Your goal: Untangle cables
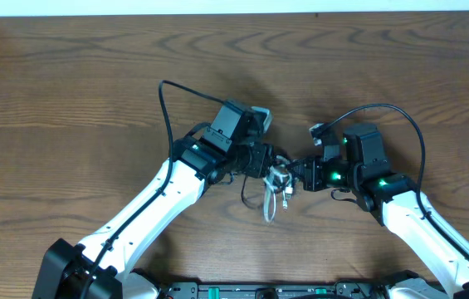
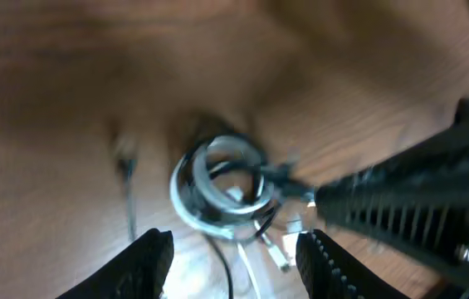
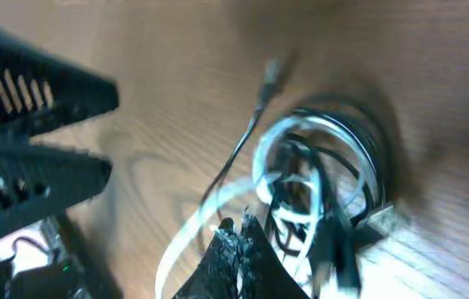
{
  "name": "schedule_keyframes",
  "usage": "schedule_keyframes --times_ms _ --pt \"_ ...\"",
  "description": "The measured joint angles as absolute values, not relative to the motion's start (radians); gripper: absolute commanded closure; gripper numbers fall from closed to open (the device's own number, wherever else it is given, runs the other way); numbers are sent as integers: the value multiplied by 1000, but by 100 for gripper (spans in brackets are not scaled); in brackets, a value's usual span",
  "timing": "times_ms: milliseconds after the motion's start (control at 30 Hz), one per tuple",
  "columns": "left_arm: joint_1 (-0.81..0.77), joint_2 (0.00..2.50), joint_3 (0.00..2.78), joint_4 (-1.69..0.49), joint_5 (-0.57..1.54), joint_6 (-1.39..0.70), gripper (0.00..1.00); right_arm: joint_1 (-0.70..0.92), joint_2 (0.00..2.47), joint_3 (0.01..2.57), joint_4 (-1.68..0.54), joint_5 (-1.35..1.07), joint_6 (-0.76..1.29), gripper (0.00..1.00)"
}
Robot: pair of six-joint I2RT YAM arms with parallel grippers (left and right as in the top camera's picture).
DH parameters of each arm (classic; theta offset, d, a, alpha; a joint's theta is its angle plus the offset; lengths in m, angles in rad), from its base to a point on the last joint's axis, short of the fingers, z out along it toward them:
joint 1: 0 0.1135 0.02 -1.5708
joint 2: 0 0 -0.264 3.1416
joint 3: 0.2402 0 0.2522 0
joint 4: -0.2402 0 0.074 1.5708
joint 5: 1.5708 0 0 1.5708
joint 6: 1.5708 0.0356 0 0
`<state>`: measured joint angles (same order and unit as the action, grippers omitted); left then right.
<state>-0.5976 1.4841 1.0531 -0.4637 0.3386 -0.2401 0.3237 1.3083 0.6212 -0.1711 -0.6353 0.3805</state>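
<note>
My right gripper is pinching the opposite side. My left gripper will next grab the coil's white and black loops across from it, to pull the tangle open.
The white cable [image 1: 269, 203] and the black cable [image 1: 277, 176] hang tangled in one small coil above the table between the two arms. In the left wrist view the white loops [image 2: 194, 189] ring the black cord [image 2: 255, 170]. My left gripper [image 2: 236, 264] is open and empty, just above the coil; it also shows in the right wrist view [image 3: 109, 133]. My right gripper [image 3: 241, 228] is shut, with its tip [image 2: 307, 195] at the coil's edge, pinching the black cable there. A black tail with a plug [image 3: 269, 73] runs out from the coil [image 3: 317, 166].
Brown wooden table [image 1: 93, 100] all round. Both arms meet at the middle [image 1: 288, 170], their fingers close to each other. A thick black arm wire [image 1: 168, 108] arcs over the left arm, and another [image 1: 400, 116] over the right.
</note>
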Motion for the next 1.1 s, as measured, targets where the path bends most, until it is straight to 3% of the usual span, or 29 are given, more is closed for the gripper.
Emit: schedule_keyframes --times_ms 133,233,333,767,833,1000,1100 --pt "-598 1514 1053 -434 339 -240 48 324 1308 622 -187 -628 378 99" --pt "-598 1576 1053 -422 339 -241 48 324 1308 622 -237 -575 381 85" --pt "-598 1631 1053 -408 339 -241 48 324 1308 622 -296 -497 377 79" --pt "-598 1826 1053 -281 339 -241 48 324 1308 622 -376 -316 374 79" --pt "-598 1857 1053 -281 340 -249 56 324 1308 622 -377 -313 374 79" --pt "-597 1884 1056 -270 365 -290 91 324 1308 622 -377 -309 374 78" --pt "-596 1889 1056 -271 396 -304 93 324 1308 622 -377 -306 374 78"
